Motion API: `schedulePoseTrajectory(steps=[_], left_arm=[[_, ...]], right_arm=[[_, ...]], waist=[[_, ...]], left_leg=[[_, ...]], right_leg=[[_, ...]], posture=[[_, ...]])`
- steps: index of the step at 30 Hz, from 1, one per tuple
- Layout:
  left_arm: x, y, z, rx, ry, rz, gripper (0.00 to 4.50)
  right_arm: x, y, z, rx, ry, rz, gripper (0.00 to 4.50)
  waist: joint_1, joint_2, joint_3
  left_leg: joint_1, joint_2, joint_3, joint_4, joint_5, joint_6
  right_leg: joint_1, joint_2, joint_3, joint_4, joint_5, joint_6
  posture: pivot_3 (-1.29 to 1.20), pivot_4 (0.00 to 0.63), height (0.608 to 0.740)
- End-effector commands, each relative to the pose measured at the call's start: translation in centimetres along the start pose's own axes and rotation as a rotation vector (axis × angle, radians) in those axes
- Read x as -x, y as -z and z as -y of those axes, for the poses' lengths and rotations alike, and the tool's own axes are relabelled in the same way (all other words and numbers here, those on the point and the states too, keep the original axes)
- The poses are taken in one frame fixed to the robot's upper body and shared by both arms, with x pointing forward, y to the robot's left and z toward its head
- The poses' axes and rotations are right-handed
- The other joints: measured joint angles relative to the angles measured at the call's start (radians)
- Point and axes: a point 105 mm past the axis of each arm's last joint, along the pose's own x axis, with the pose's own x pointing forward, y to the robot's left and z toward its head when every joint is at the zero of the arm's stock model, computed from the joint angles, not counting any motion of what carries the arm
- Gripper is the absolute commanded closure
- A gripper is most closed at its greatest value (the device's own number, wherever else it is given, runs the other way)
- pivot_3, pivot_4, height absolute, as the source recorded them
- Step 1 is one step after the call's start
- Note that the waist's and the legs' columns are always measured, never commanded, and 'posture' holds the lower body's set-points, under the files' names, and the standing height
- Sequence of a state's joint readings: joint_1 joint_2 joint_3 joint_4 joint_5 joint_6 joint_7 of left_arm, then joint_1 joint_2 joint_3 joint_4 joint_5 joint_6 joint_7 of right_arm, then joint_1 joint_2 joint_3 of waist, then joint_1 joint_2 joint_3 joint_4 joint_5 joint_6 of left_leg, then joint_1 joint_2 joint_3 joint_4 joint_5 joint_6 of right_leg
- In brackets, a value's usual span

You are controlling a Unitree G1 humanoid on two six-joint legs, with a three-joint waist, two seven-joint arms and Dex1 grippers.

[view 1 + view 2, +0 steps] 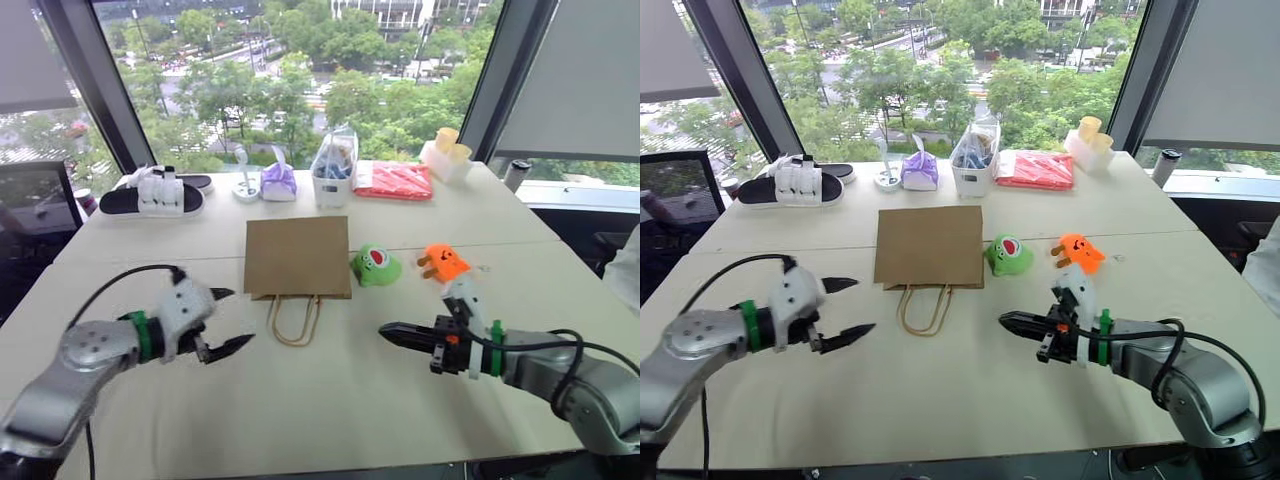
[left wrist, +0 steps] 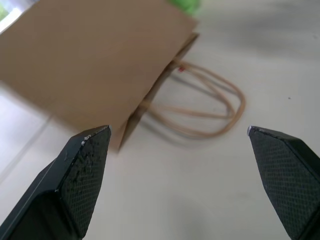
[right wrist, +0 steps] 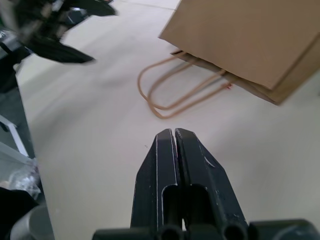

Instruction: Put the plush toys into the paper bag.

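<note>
The left gripper pinches the bag's upper paper handle next, which arches off the table, since the bag [image 1: 297, 257] lies flat and shut.
A brown paper bag [image 1: 297, 256] lies flat in the middle of the table, its loop handles [image 1: 295, 320] pointing toward me. Just right of it sits the green plush toy [image 1: 376, 265], and further right the orange plush toy [image 1: 443, 263]. My left gripper [image 1: 228, 319] hovers open and empty to the left of the handles, its fingers [image 2: 80, 175] spread wide toward the bag [image 2: 95, 55]. My right gripper [image 1: 388, 331] is shut with nothing in it, to the right of the handles and in front of the orange toy. The bag's mouth lies closed and flat.
Along the far edge stand black sandals [image 1: 150, 198], a purple pouch [image 1: 278, 182], a clear bag of items [image 1: 333, 170], a red packet [image 1: 393, 180] and yellow cups [image 1: 448, 152]. A seam [image 1: 520, 243] crosses the table behind the toys.
</note>
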State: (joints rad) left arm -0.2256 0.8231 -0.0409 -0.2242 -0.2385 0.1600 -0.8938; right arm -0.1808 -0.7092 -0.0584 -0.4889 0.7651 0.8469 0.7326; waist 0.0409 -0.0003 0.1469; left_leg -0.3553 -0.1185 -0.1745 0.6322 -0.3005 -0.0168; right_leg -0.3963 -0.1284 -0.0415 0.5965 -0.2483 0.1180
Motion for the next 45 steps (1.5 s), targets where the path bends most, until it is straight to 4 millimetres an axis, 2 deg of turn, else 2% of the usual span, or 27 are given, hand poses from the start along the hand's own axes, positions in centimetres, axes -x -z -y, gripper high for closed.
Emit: schedulePoseTrajectory(steps=[1,7,11,14,20,23,25,26,27,30,31,36,39,42,45], left_arm=[[-1.1,1.3,-0.3,-0.166,0.065,-0.032,0.0],[-2.7,2.8,-1.5,-0.327,0.145,-0.05,0.0],[-4.3,2.0,-2.7,-0.322,0.129,0.005,0.0],[-5.6,2.0,-2.3,-0.332,0.155,0.023,0.0],[-7.6,3.5,-0.9,-0.405,0.236,-0.021,0.0],[-8.7,2.6,-1.2,-0.38,0.194,0.034,0.75],[-9.1,1.9,-1.7,-0.362,0.157,0.071,1.82],[-9.1,1.9,-1.8,-0.361,0.151,0.075,2.22],[-9.0,2.0,-1.8,-0.362,0.152,0.074,2.86],[-8.7,1.8,-1.7,-0.357,0.161,0.09,4.26],[-8.6,1.5,-1.8,-0.34,0.158,0.105,4.43],[-8.3,-0.3,-2.5,-0.164,0.136,0.181,4.43],[-7.6,-3.2,-4.8,0.105,0.068,0.285,4.43],[-7.2,-4.7,-6.1,0.314,0.025,0.308,4.43],[-7.1,-6.0,-6.0,0.486,0.048,0.313,4.43]], right_arm=[[-0.4,-1.3,-0.5,0.047,0.001,0.049,4.47],[-0.4,-1.3,-0.7,0.038,0.038,0.079,4.47],[-0.5,-0.9,-1.1,0.022,0.055,0.091,4.47],[-0.7,-0.8,-1.2,0.016,0.064,0.098,4.47],[-0.9,-0.9,-1.1,0.017,0.067,0.103,4.47],[-0.9,-1.1,-0.8,0.024,0.082,0.108,4.5],[-0.8,-1.0,-0.8,0.024,0.086,0.109,4.5],[-0.8,-1.0,-0.8,0.023,0.087,0.11,4.5],[-0.8,-0.9,-0.9,0.021,0.087,0.109,4.5],[-1.0,-0.8,-1.0,0.017,0.082,0.11,4.5],[-1.1,-0.8,-1.0,0.016,0.079,0.11,4.5],[-1.4,-0.8,-0.9,0.018,0.074,0.112,4.5],[-2.1,-1.4,-0.4,0.081,0.097,0.133,4.5],[-4.0,-2.4,0.2,0.186,0.127,0.166,4.5],[-5.6,-2.8,0.7,0.259,0.15,0.18,4.5]], waist=[[-0.004,0.0,0.0],[-0.003,-0.001,0.0],[-0.002,-0.002,0.0],[-0.002,-0.002,-0.001],[-0.005,-0.003,-0.001],[-0.002,-0.003,-0.001],[-0.001,-0.003,-0.001],[-0.002,-0.003,-0.001],[-0.003,-0.004,-0.001],[-0.01,-0.004,-0.001],[-0.01,-0.004,-0.001],[-0.011,-0.004,-0.001],[-0.016,-0.004,-0.001],[-0.032,-0.005,-0.001],[-0.04,-0.005,-0.001]], left_leg=[[0.0,0.001,0.0,0.0,0.001,-0.002],[-0.001,0.004,0.003,-0.001,0.002,-0.003],[-0.001,0.004,0.003,0.001,0.002,-0.003],[0.0,0.004,0.003,0.002,0.002,-0.003],[0.0,0.005,0.004,0.003,0.002,-0.003],[0.0,0.005,0.004,0.005,0.002,-0.003],[0.0,0.005,0.004,0.007,0.002,-0.003],[-0.001,0.005,0.003,0.009,0.001,-0.002],[-0.002,0.005,0.003,0.011,0.001,-0.001],[-0.001,0.005,0.004,0.012,0.0,-0.001],[-0.001,0.005,0.004,0.012,0.0,-0.001],[-0.002,0.005,0.004,0.013,0.0,-0.001],[-0.002,0.005,0.004,0.014,0.0,0.0],[-0.001,0.005,0.004,0.015,0.0,0.0],[0.0,0.005,0.004,0.014,0.0,0.0]], right_leg=[[-0.001,0.001,0.0,0.0,0.0,0.001],[-0.003,0.004,0.003,0.0,0.001,0.001],[-0.002,0.004,0.003,0.0,0.001,0.002],[-0.001,0.005,0.003,0.0,0.002,0.003],[-0.001,0.007,0.004,0.002,0.002,0.004],[-0.001,0.007,0.004,0.003,0.002,0.004],[0.0,0.007,0.004,0.003,0.003,0.005],[0.0,0.008,0.004,0.003,0.003,0.005],[0.0,0.008,0.004,0.003,0.004,0.005],[0.0,0.008,0.006,0.003,0.004,0.006],[0.0,0.008,0.007,0.003,0.004,0.006],[0.0,0.008,0.007,0.004,0.004,0.006],[0.001,0.008,0.007,0.004,0.004,0.006],[0.0,0.009,0.008,0.006,0.004,0.006],[-0.001,0.009,0.009,0.011,0.004,0.006]], posture=[[0.0,0.15,0.74],[0.0,0.15,0.74],[0.0,0.15,0.74],[0.0,0.15,0.74],[0.0,0.15,0.74],[0.0,0.15,0.74],[0.0,0.15,0.74],[0.0,0.15,0.74],[0.0,0.15,0.74],[0.0,0.15,0.74],[0.0,0.15,0.74],[0.0,0.15,0.74],[0.0,0.15,0.74],[0.0,0.15,0.74],[0.0,0.15,0.74]])
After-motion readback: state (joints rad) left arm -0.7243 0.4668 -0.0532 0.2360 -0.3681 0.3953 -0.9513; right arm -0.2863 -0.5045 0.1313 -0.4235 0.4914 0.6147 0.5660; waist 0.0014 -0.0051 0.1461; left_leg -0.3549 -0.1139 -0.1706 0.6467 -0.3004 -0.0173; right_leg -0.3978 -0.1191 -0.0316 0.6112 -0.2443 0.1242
